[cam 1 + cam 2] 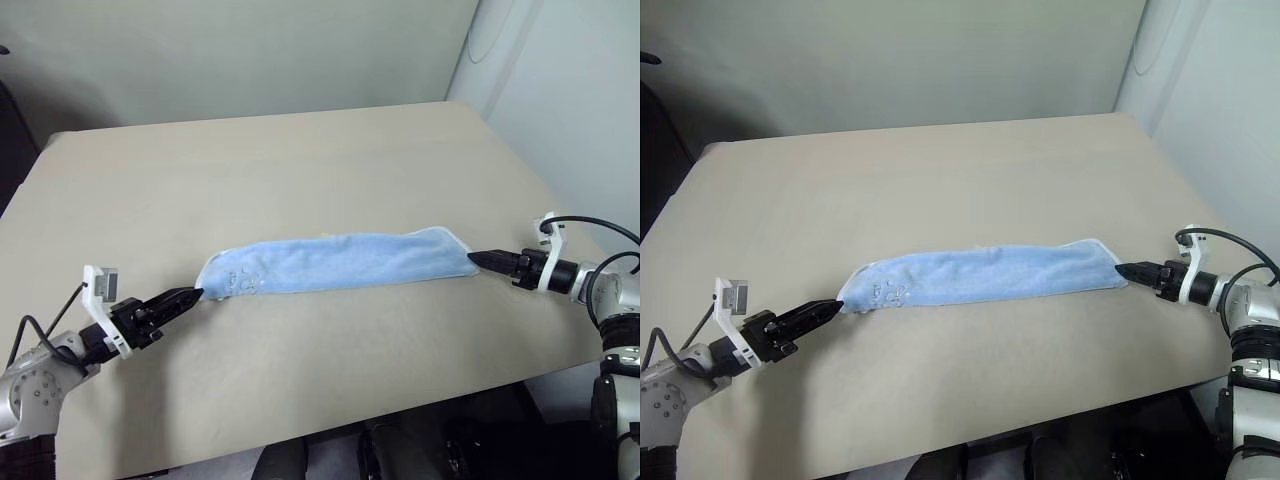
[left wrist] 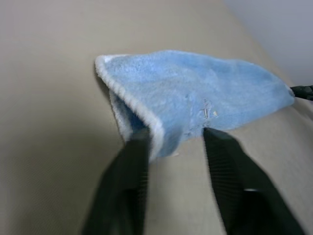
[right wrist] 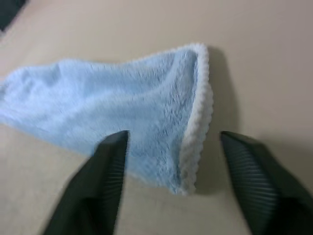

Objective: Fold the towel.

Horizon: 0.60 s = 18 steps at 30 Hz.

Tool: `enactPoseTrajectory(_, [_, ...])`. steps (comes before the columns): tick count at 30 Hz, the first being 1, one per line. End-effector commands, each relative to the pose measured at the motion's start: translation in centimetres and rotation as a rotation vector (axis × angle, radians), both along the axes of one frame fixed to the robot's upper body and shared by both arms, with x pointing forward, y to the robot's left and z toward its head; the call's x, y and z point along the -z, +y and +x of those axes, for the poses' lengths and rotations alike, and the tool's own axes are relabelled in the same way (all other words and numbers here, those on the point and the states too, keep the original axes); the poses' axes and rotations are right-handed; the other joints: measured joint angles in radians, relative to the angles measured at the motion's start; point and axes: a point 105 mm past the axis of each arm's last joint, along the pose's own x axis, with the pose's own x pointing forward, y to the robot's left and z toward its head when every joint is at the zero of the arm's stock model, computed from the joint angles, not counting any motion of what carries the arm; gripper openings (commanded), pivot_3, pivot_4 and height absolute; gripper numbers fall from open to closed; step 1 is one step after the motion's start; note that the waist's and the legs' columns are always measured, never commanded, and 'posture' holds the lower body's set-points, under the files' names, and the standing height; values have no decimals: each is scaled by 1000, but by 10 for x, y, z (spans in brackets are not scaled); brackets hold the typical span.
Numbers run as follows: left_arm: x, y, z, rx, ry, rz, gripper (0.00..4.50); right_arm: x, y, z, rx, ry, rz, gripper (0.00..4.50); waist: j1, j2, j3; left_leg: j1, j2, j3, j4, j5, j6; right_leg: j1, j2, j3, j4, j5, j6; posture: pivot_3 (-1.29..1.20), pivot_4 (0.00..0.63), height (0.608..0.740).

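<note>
I need to fold the long strip [image 1: 340, 262] shorter, so next my right gripper should grab the towel by its plain short end [image 1: 462, 258].
The light blue towel [image 1: 335, 262] lies on the tan table [image 1: 300, 150] as a long narrow folded strip running left to right, with a small stitched motif [image 1: 243, 281] near its left end. My left gripper [image 1: 185, 298] is at the strip's left end. In the left wrist view its fingers [image 2: 127, 186] stand apart, and the white-edged towel end [image 2: 146, 117] rests loose at their tips. My right gripper [image 1: 480, 258] is at the right end. Its jaws are wide open in the right wrist view, either side of the towel's corner [image 3: 195, 122], not pinching it.
The table's front edge [image 1: 350, 425] runs just below both arms, and its right edge [image 1: 540, 175] slants away beside a pale wall. Bare tabletop stretches behind the towel to the far wall.
</note>
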Motion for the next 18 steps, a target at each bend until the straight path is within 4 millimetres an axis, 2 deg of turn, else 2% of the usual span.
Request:
enactPoseTrajectory(1, [-3, 11, -2, -55, -17, 44, 3266, -8, -16, 2, 103, -18, 1, 4500, -1, 0, 0, 0, 0, 0, 0, 0, 0, 0, 0, 0, 0, 0, 0, 0, 150, 740])
enactPoseTrajectory(5, [1, 23, -4, -118, -9, 59, 3266, -1, -20, -6, 113, 51, 31, 4500, 0, 0, 0, 0, 0, 0, 0, 0, 0, 0, 0, 0, 0, 0, 0, 0, 150, 740])
enactPoseTrajectory(8, [-5, 41, -3, -210, -54, 64, 3266, 1, -17, -14, 114, 116, 126, 4500, 0, 0, 0, 0, 0, 0, 0, 0, 0, 0, 0, 0, 0, 0, 0, 0, 150, 740])
enactPoseTrajectory(10, [-7, 45, -2, -236, -72, 58, 3266, 2, -15, -17, 110, 138, 144, 4500, -1, 0, 0, 0, 0, 0, 0, 0, 0, 0, 1, 0, 0, 0, 0, 0, 150, 740])
enactPoseTrajectory(14, [-21, 40, -1, -246, -145, 32, 3266, 13, -3, -22, 117, 216, 204, 4500, -1, -1, -1, 1, 0, 0, 1, 0, 0, 1, 1, 0, 0, 0, 0, 0, 150, 740])
enactPoseTrajectory(18, [-26, 26, -1, -200, -173, 21, 3266, 13, 15, -25, 97, 263, 274, 4500, -1, -3, -2, 2, 0, 0, 1, 0, 0, 2, 1, 0, 0, 0, 0, 0, 150, 740])
